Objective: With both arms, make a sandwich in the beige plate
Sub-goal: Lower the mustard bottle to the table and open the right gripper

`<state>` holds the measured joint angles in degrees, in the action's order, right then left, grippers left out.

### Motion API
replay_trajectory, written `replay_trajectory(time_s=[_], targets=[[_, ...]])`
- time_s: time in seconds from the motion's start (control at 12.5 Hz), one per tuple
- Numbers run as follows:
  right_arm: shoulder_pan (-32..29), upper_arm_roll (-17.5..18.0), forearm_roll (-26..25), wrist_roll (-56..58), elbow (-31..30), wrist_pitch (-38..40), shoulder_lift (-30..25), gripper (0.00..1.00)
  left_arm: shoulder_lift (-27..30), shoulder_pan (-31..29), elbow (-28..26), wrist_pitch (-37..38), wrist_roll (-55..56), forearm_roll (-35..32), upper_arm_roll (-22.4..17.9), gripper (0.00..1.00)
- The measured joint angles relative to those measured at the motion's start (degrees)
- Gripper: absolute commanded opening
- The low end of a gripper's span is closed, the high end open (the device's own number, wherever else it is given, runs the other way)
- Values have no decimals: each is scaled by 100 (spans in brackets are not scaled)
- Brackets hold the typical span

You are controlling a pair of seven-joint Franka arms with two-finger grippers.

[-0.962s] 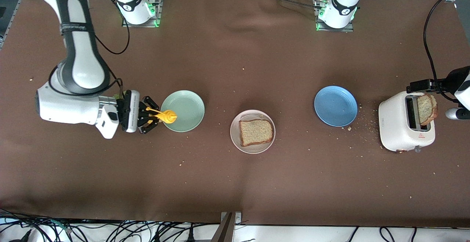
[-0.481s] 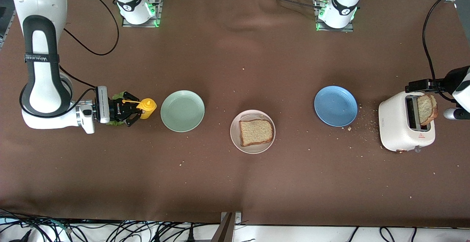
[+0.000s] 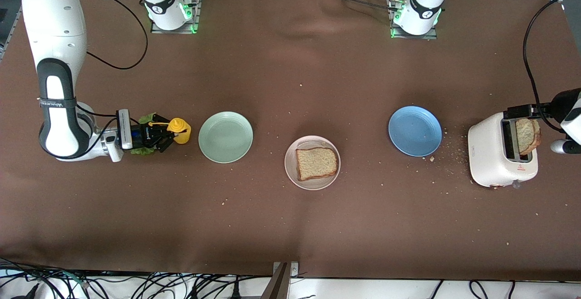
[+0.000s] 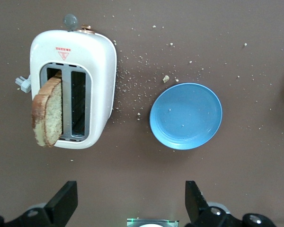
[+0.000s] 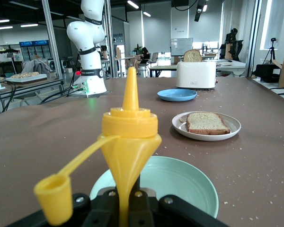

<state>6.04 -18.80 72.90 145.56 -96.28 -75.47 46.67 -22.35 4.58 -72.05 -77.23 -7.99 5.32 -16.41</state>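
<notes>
I should next use my left gripper to pick up the toast by its crust edge, which stands out of the toaster, for the beige plate.
One toast slice (image 3: 317,163) lies flat on the beige plate (image 3: 290,154), also seen in the right wrist view as toast (image 5: 206,123) on the plate (image 5: 231,124). A second slice (image 3: 529,134) (image 4: 48,112) stands up out of the white toaster (image 3: 494,158) (image 4: 97,61). My right gripper (image 3: 160,136) (image 5: 130,201) is shut on the yellow squeeze bottle (image 3: 180,131) (image 5: 130,137), beside the mint-green plate (image 3: 225,136), over a green lettuce leaf (image 3: 141,151). My left gripper (image 3: 522,110) (image 4: 130,189) hangs open and empty above the toaster.
A blue plate (image 3: 415,131) (image 4: 186,116) sits between the beige plate and the toaster. Crumbs are scattered around the toaster and the blue plate. The bottle's cap (image 5: 54,194) dangles on its strap.
My right arm has drawn back from over the mint-green plate toward its own end of the table, carrying the bottle and turning it more upright. The left arm has barely moved.
</notes>
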Motion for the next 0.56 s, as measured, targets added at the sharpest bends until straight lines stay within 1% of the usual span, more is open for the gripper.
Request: replay_trajectory(time_s=[0.24,0.32,0.48,0.56], targets=[[-157,12,115,145,2,138,283,0,-65,-251,-3,-99,-477,-76,-64,100],[-179,12,144,147,5,156,329,7,-111,-319,-7,-208,-622,-150,-65,100],[-198,20,390,147,7,278,465,94,-291,-360,-23,-478,-815,-550,-63,100],[-199,32,476,146,8,309,533,100,-414,-384,-30,-644,-1005,-766,-63,100]])
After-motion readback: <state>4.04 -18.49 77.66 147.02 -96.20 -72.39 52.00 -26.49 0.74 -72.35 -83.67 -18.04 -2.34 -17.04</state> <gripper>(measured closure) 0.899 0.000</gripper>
